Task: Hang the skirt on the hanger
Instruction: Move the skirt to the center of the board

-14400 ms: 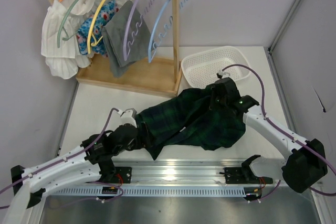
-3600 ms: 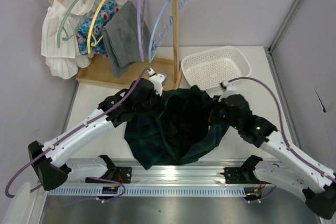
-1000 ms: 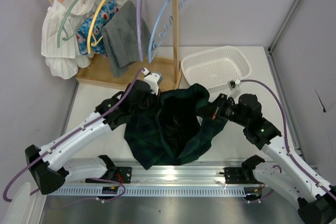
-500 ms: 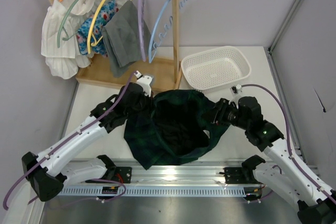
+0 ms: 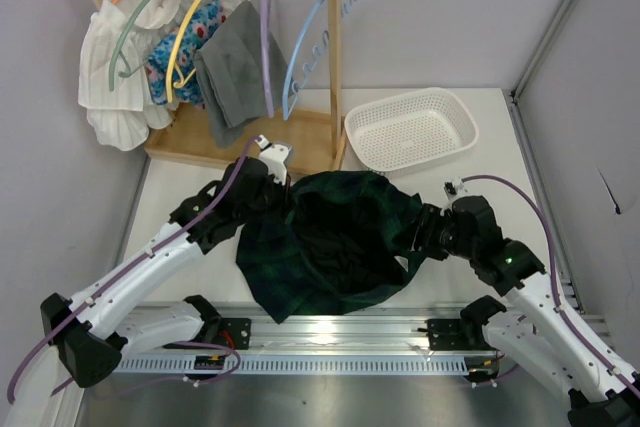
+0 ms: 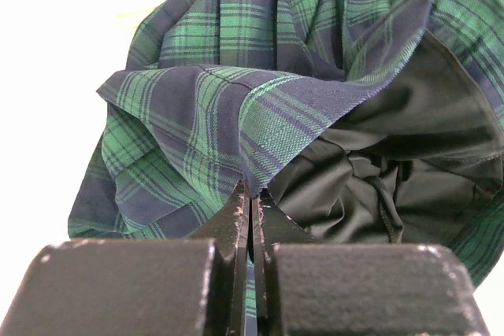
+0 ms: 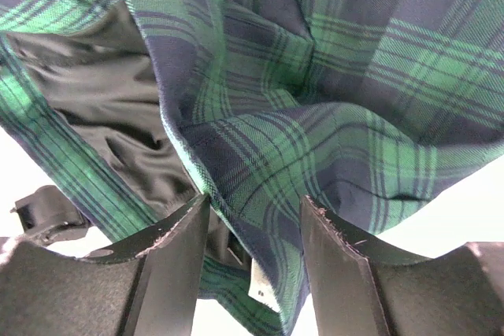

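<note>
The skirt's loose plaid edge fold [image 5: 410, 236] [image 7: 253, 216], opposite my left gripper, is the part my right gripper needs to grab next, to help move the skirt to the center of the board.
The skirt [image 5: 330, 247], dark green and navy plaid with a black lining, lies bunched on the table between both arms. My left gripper [image 5: 283, 190] is shut on its waistband edge; in the left wrist view the fingers [image 6: 240, 218] pinch the plaid hem, gripper [image 6: 252, 193]. My right gripper [image 5: 415, 232] stands open at the skirt's right side. In the right wrist view a fold of the skirt [image 7: 331, 100] hangs loose between the spread fingers, gripper [image 7: 256, 206]. A bare light-blue hanger [image 5: 308, 47] hangs at the right end of the wooden rack [image 5: 334, 57].
The rack also carries orange, green, yellow and purple hangers, with a white garment [image 5: 110, 67], a floral one [image 5: 185, 47] and a grey cloth [image 5: 235, 72]. A white mesh basket [image 5: 410, 132] stands right of the rack's base. Walls close both sides.
My right gripper has opened and let go of the skirt, drawing back to the right. The skirt's right side has slackened. My left gripper has shut on the waistband and risen.
</note>
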Robot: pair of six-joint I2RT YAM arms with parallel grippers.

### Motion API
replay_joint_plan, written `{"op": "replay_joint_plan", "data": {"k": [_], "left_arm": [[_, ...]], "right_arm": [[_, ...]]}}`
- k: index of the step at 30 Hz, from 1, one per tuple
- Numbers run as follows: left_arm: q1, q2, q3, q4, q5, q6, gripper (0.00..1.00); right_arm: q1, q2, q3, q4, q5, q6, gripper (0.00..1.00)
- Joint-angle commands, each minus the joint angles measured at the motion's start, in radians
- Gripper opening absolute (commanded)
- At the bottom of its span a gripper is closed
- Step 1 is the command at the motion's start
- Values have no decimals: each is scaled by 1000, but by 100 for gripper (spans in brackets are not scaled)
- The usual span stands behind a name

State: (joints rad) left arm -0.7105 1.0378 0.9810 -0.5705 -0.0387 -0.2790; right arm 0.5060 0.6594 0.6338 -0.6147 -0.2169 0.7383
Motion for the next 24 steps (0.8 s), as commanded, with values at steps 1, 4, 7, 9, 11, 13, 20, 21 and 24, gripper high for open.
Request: {"op": "replay_joint_plan", "data": {"k": [1,4,7,9,11,13,20,21,24], "left_arm": [[19,-10,8,31,16,34,0],[25,-1,18,18,13,43,0],[28,10,25,18,17,43,0],[28,14,22,23,25,35,0],[29,19,24,24,31,29,0],[29,19,31,20,31,27,0],[36,-24,65,-15,16,29,0],[37,-42,68,-25,14,34,0],[40,-94,74,-42,22,49,0]], "right_arm": [[-3,-24,9,-40,-2,-30,56],[-1,-44,-23,24,-48,-20,58],[14,-32,-37,134,-90,-19,62],[43,-14,-39,178,-84,-42,64],[65,38,-33,175,-56,-72,67],[94,83,-22,167,-47,-109,68],[174,204,4,167,68,-148,46],[174,210,10,159,80,-151,37],[174,200,33,150,93,-157,13]]}}
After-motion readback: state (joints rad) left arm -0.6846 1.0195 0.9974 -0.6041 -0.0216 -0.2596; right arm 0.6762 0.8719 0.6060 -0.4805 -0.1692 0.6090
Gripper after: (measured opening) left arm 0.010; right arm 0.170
